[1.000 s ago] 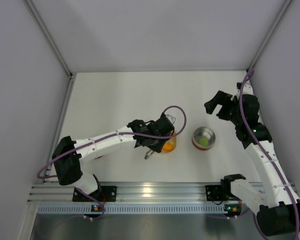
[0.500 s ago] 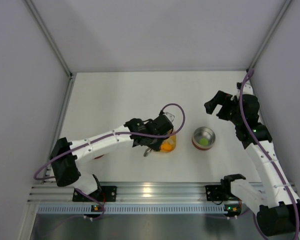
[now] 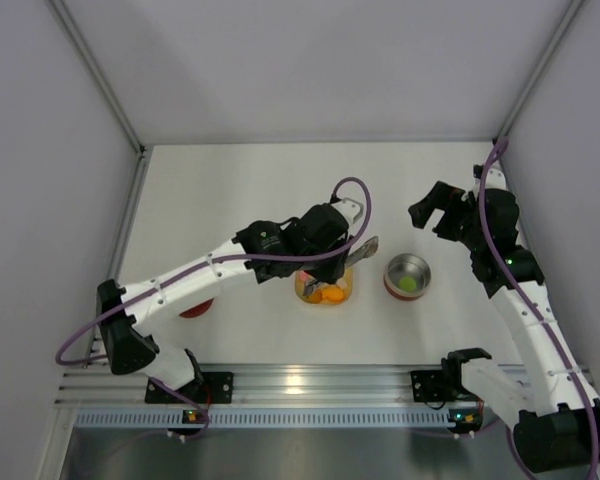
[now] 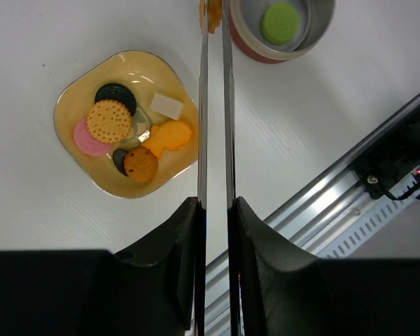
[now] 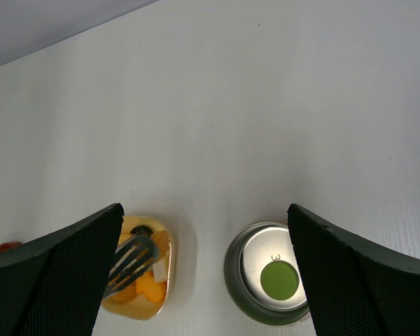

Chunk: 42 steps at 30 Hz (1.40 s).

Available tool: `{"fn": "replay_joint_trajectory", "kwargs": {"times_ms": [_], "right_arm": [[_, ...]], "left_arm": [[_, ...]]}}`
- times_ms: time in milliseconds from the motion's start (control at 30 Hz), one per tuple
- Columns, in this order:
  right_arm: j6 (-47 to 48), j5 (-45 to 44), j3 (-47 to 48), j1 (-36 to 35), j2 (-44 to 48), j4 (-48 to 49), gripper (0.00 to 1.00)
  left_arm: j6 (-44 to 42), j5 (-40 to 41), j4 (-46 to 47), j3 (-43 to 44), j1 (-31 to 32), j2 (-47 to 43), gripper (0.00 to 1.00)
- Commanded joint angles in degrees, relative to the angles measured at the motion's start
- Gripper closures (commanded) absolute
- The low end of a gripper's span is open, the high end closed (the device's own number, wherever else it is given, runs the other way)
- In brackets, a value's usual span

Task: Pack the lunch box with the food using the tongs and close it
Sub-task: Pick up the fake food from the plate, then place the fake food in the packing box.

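Observation:
The tongs' tips are short of the steel box's rim, so the orange food piece [image 4: 211,15] would fall on the tabletop if my left gripper opened now. I should move my left gripper about 7 cm to the right and lower it about 5 cm first, then open it to release the piece into the box.
My left gripper [image 3: 330,240] [image 4: 215,206] is shut on the silver tongs [image 3: 363,246] [image 4: 203,126]. The tongs' two arms run close together, and a small orange food piece [image 4: 211,15] is pinched at their tips, beside the rim of the lunch box [image 3: 391,272] [image 4: 266,54] [image 5: 232,269]. A green food piece [image 4: 280,22] [image 5: 278,278] lies in the steel box. The yellow dish [image 3: 348,292] [image 4: 70,105] [image 5: 166,269] holds several cookies. The red lid [image 3: 193,309] is half hidden under the left arm. My right gripper [image 3: 432,215] [image 5: 204,208] hangs open behind the box, holding nothing.
White walls close in the table at the back and on both sides. An aluminium rail [image 3: 300,382] [image 4: 350,182] runs along the near edge with both arm bases. A purple cable [image 3: 352,200] loops over the left wrist.
The left arm has lifted off the yellow dish and swung back and right, carrying the tongs toward the lunch box. The dish now shows. The right arm has not moved.

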<state>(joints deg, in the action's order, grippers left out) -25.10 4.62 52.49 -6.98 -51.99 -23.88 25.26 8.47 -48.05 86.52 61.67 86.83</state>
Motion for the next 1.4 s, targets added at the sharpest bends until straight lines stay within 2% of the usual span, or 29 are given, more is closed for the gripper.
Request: {"fn": "replay_joint_trajectory", "kwargs": {"times_ms": [0, 200, 600, 1000, 1167, 1367], "right_arm": [[0.49, -0.31, 0.95, 0.04, 1.18, 0.68, 0.00], [1.28, -1.90, 1.47, 0.04, 2.06, -0.73, 0.01], [1.99, -2.78, 1.21, 0.04, 2.68, -1.61, 0.00], [1.90, -2.43, 1.39, 0.04, 2.42, -1.43, 0.01], [1.99, -2.51, 1.74, 0.04, 2.24, -1.52, 0.00], [1.99, -2.51, 2.18, 0.04, 1.72, -1.61, 0.01]], "left_arm": [[-0.82, -6.26, 6.38, 3.65, 0.29, 1.76, 0.82], [-0.38, -12.24, 11.31, 5.06, 0.29, 5.27, 0.82], [-0.65, -15.15, 12.98, 5.76, 0.29, 12.05, 0.81], [-1.08, -13.13, 12.55, 5.41, 0.38, 11.70, 0.55], [-1.35, -11.99, 12.37, 5.15, 0.38, 10.56, 0.50], [-1.26, -6.29, 10.09, 4.71, 0.38, 6.70, 0.50]]}}
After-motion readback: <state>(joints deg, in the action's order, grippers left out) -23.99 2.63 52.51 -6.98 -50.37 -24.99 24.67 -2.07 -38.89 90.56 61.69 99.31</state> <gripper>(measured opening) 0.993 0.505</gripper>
